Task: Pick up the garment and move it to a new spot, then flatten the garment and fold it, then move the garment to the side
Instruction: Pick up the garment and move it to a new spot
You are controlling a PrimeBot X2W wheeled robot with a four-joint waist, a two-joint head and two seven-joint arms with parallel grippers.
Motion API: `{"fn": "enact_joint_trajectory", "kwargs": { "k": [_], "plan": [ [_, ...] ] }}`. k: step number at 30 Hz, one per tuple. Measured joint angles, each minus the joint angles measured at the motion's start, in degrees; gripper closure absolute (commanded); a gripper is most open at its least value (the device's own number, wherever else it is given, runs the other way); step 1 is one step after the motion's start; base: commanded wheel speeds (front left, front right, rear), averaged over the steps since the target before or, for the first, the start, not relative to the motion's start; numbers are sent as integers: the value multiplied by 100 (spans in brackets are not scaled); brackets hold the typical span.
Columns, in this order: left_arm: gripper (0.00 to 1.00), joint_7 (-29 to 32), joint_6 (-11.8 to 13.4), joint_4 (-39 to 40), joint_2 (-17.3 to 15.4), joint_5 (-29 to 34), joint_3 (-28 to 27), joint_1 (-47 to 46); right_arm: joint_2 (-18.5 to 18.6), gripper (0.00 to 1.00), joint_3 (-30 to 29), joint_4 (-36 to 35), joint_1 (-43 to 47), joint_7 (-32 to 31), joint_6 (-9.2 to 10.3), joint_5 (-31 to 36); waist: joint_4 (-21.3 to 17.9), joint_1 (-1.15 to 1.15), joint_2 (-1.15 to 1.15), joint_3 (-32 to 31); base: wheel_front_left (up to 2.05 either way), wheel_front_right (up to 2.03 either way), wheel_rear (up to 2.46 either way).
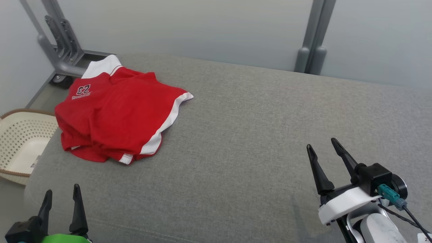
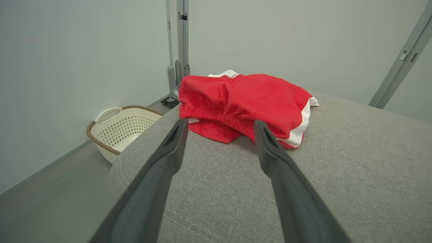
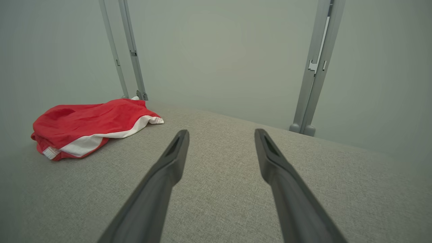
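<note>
The garment (image 1: 121,111) lies loose with a fold of cloth standing up, so the left gripper should pinch the garment by that raised fold (image 1: 92,121) next.
The garment (image 1: 114,114) is a pair of red shorts with white side stripes and a "23" print, lying crumpled on the far left of a grey padded surface (image 1: 256,135). My left gripper (image 1: 62,197) hovers open at the near left edge, short of the garment's elastic waistband (image 2: 219,116). My right gripper (image 1: 322,146) is open at the near right, well away from the garment (image 3: 91,126), and its fingers (image 3: 172,158) hold nothing. Over the grey surface, the left wrist view shows my left gripper (image 2: 219,126) with its jaws apart.
A cream perforated basket (image 1: 20,141) sits on the floor left of the surface, also seen as the basket (image 2: 118,128). Grey metal posts (image 1: 314,37) and a bracket (image 1: 64,44) stand against the pale wall behind. The surface's left edge drops off near the garment.
</note>
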State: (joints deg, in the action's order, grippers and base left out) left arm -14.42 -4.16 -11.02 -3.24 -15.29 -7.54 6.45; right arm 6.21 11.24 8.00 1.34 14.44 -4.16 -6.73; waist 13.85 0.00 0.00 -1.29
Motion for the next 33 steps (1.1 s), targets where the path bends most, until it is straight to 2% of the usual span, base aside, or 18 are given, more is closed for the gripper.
{"fn": "enact_joint_trajectory", "kwargs": {
  "k": [6,11,17,23,27,33],
  "plan": [
    [0,0,5,45,1,0,-4,44,-70,0,-41,11,-1,0,-2,16,397,0,0,-23,0,0,0],
    [0,0,-90,-3,13,1,68,36,-64,0,-277,10,8,0,32,16,875,0,0,-30,0,0,0],
    [0,0,-127,-110,12,3,64,32,-89,0,-323,11,62,0,79,24,1215,0,0,-67,0,0,0],
    [0,-1,-172,-183,0,37,83,30,-110,0,-364,-8,226,0,124,43,1309,0,0,-116,0,0,0],
    [0,9,-182,-385,7,-185,56,6,-126,0,-319,-70,243,0,121,103,1271,0,0,-26,0,0,0],
    [0,717,-241,-446,21,-621,248,-937,-110,0,-289,-163,110,0,115,220,1133,0,0,258,0,0,0]
  ]
}}
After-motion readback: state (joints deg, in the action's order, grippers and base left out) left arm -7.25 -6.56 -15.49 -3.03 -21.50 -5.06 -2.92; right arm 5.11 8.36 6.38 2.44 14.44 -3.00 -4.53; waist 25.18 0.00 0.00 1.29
